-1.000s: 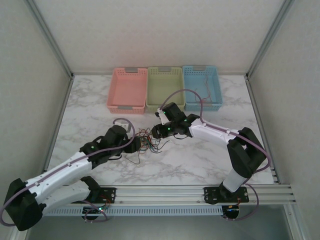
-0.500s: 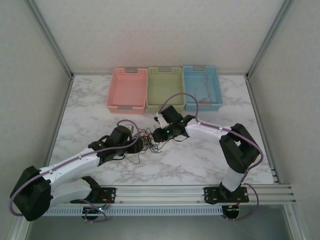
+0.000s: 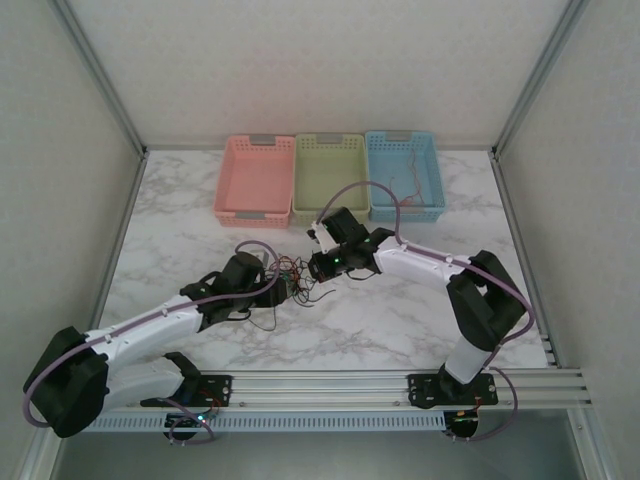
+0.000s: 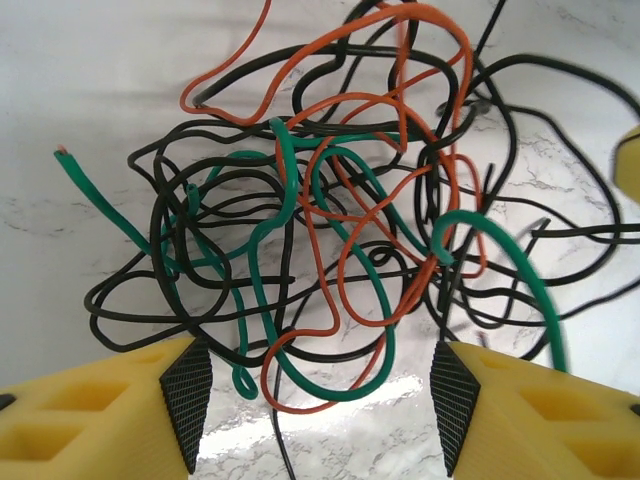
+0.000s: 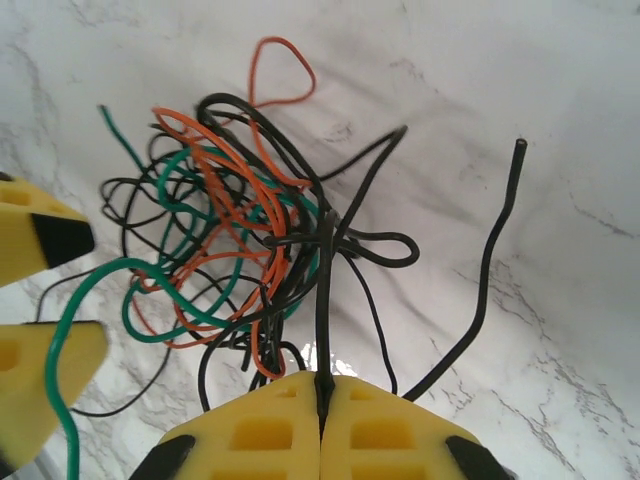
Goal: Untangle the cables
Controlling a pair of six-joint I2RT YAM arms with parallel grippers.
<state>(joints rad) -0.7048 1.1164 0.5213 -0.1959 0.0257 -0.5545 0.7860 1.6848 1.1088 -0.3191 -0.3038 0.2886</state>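
Observation:
The orange-red cable should come out of the tangle (image 5: 235, 240), so I will grab it next with my left gripper by its loop at the clump's near edge (image 5: 136, 286).
A tangled clump of thin black, orange-red and green cables (image 3: 296, 283) lies on the marble table between the two arms. In the left wrist view the clump (image 4: 320, 230) sits just ahead of my left gripper (image 4: 315, 395), which is open with green and orange loops reaching between its yellow fingers. My right gripper (image 5: 321, 395) is shut on a black cable (image 5: 324, 300) that runs straight from the jaws up into the tangle (image 5: 235, 240). In the top view the left gripper (image 3: 281, 288) and right gripper (image 3: 312, 268) flank the clump closely.
Three baskets stand at the back of the table: pink (image 3: 254, 181), green (image 3: 329, 178) and blue (image 3: 404, 175), the blue one holding a thin wire. A loose black strand (image 5: 480, 290) curls out to the right of the clump. An aluminium rail (image 3: 380, 385) runs along the near edge.
The left gripper has moved in towards the clump. The right gripper has shifted slightly and closed on its black cable; the clump looks more bunched and lifted between the arms.

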